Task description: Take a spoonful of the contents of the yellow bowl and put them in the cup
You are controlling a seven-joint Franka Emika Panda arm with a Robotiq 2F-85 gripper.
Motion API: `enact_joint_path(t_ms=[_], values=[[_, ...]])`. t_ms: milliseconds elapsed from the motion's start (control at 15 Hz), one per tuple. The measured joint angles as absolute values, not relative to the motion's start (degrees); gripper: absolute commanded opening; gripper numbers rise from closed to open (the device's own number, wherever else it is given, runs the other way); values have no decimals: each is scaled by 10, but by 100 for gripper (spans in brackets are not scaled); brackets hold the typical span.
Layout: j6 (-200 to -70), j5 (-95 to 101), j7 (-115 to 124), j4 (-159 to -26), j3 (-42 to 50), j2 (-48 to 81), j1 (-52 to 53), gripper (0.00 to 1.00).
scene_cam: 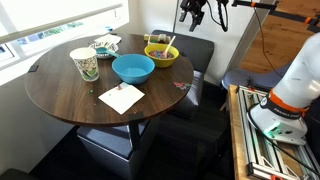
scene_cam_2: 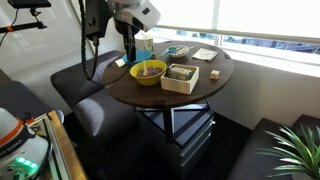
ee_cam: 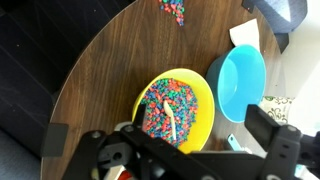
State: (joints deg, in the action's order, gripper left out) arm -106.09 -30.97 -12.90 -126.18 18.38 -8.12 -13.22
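Observation:
Next, my gripper grabs the white spoon by its exposed handle. This leaves the scooping end free to lift the colourful pieces and tip them into the cup.
A yellow bowl of small colourful pieces stands on the round dark wooden table, with a white spoon lying in it. The bowl also shows in an exterior view and fills the middle of the wrist view. A patterned paper cup stands across the table, beyond a blue bowl. My gripper hangs well above the yellow bowl. In the wrist view its fingers are wide apart and empty, straddling the bowl.
The empty blue bowl sits right beside the yellow one. A white napkin lies near the table edge. Colourful pieces are spilled on the wood. Another napkin lies by the window. Dark seats surround the table.

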Motion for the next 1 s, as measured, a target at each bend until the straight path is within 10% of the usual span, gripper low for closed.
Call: enact_joint_path(t_ms=[1000], values=[[-1158,-333,-191,-1279,148,-37,-119,88]])
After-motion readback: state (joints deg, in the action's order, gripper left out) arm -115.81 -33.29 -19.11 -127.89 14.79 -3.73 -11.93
